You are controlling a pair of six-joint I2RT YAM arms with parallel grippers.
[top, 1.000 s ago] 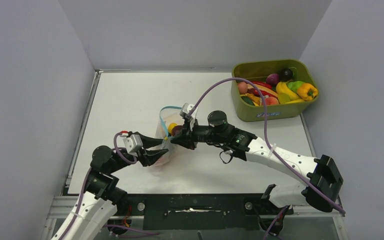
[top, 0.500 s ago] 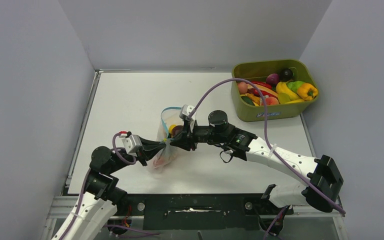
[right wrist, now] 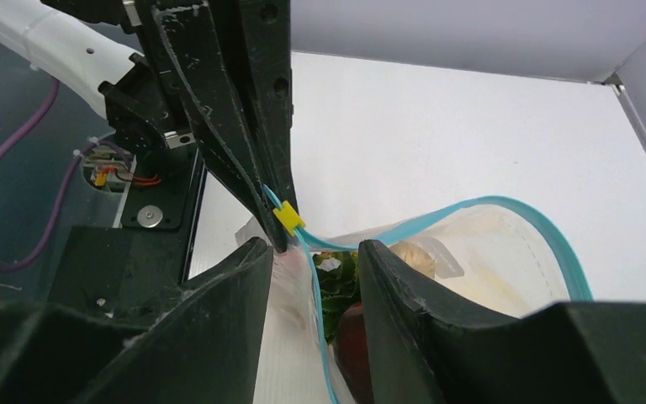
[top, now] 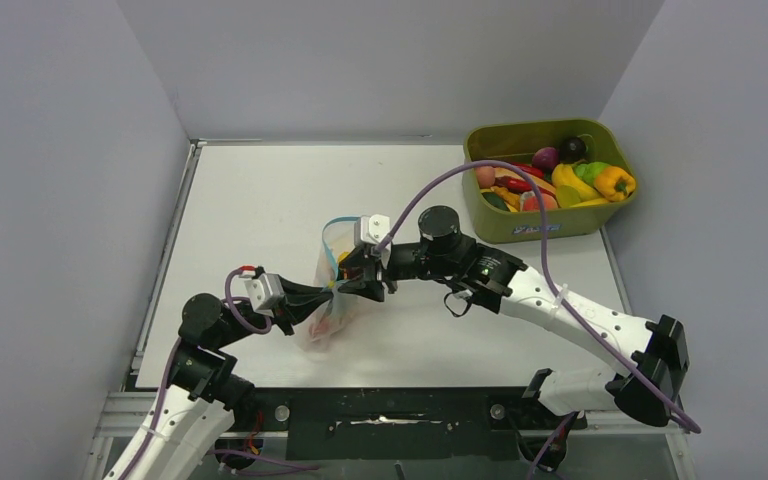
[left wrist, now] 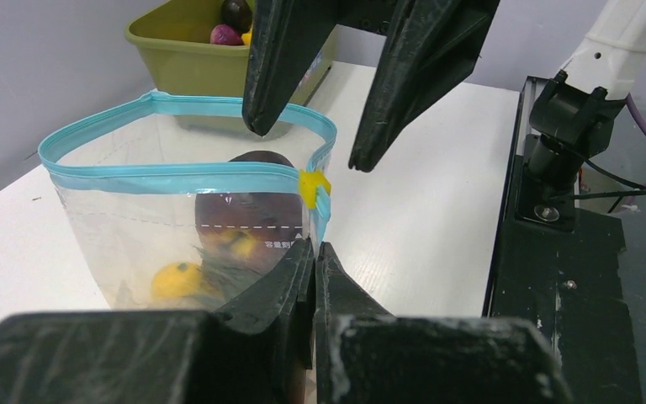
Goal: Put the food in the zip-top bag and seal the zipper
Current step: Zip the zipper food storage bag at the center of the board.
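Note:
My right gripper grabs the yellow slider (left wrist: 313, 183) next, to slide it and seal the bag.
The clear zip-top bag (top: 322, 322) stands mid-table with its teal zipper (left wrist: 177, 177) gaping. Food lies inside it: a dark maroon piece (left wrist: 248, 210), a yellow piece (left wrist: 175, 279) and a green leafy crown (right wrist: 336, 282). My left gripper (left wrist: 314, 252) is shut on the bag's side edge, just below the yellow slider (left wrist: 313, 183). In the top view the left gripper (top: 332, 291) reaches in from the left. My right gripper (right wrist: 315, 261) is open, with one finger on each side of the zipper's end near the slider (right wrist: 288, 219). The right gripper (top: 358, 268) hangs over the bag's mouth.
An olive-green tub (top: 520, 232) at the back right holds more toy fruit and vegetables. The right arm's purple cable (top: 460, 172) arcs over the table between the bag and the tub. Grey walls enclose the table on three sides.
My left gripper, open a second ago, has shut on the bag's edge. My right gripper has opened from shut, and its arm has shifted slightly back.

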